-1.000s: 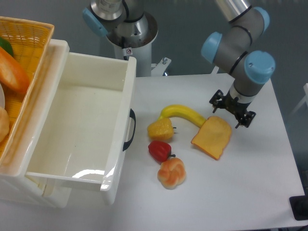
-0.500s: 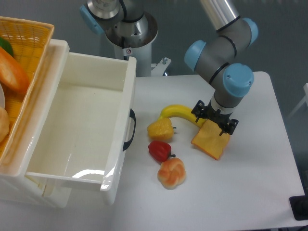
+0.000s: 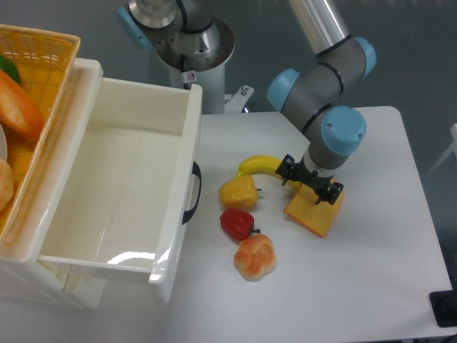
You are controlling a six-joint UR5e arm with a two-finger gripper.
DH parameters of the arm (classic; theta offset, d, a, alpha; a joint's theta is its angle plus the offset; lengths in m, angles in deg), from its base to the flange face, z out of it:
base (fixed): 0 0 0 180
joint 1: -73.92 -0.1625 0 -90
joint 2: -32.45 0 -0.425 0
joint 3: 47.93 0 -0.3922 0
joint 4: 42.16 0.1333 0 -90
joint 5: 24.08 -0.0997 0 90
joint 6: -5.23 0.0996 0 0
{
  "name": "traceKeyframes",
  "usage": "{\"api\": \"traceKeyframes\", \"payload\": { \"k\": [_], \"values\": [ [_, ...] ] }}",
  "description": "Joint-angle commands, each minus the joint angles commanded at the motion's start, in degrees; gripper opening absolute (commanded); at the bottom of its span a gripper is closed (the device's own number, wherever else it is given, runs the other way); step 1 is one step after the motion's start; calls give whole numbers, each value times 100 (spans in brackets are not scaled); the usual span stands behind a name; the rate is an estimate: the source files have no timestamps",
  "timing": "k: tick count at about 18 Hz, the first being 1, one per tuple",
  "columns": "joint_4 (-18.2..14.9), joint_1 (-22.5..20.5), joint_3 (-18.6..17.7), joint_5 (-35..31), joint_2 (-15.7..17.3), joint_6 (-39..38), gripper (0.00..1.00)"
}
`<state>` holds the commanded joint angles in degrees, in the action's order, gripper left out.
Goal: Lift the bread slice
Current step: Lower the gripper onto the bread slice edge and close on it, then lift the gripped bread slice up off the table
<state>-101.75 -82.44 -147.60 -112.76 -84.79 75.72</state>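
My gripper is to grab the bread slice by its edge (image 3: 305,191) beside the banana next, to pick up the slice.
The bread slice (image 3: 314,213), flat, yellow-orange with a darker crust edge, lies on the white table right of the other toy foods. My gripper (image 3: 310,183) hangs directly over its upper part and hides that part. The black fingers (image 3: 288,172) spread apart on either side, so the gripper is open. Whether the fingertips touch the slice or the table cannot be told from this view.
A banana (image 3: 263,167) lies just left of the gripper, touching the slice's top corner. A yellow lumpy fruit piece (image 3: 238,191), a red pepper (image 3: 237,224) and an orange-white bun (image 3: 255,257) sit further left. A large white bin (image 3: 121,186) and a wicker basket (image 3: 36,78) fill the left side.
The gripper has moved left and down from the slice's upper right to directly over its top part. The slice and other foods have not moved.
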Motion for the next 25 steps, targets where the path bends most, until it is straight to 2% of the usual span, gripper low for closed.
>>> {"api": "traceKeyframes", "payload": {
  "k": [3,7,10,17,25],
  "values": [
    [0,-9,88,9,0,0,54],
    [-9,-9,106,9,35,9,15],
    [-9,-9,106,9,44,0,0],
    [-18,-35,211,9,70,-9,0],
    [-158,-62,886,61,79,17,0]
  ]
}}
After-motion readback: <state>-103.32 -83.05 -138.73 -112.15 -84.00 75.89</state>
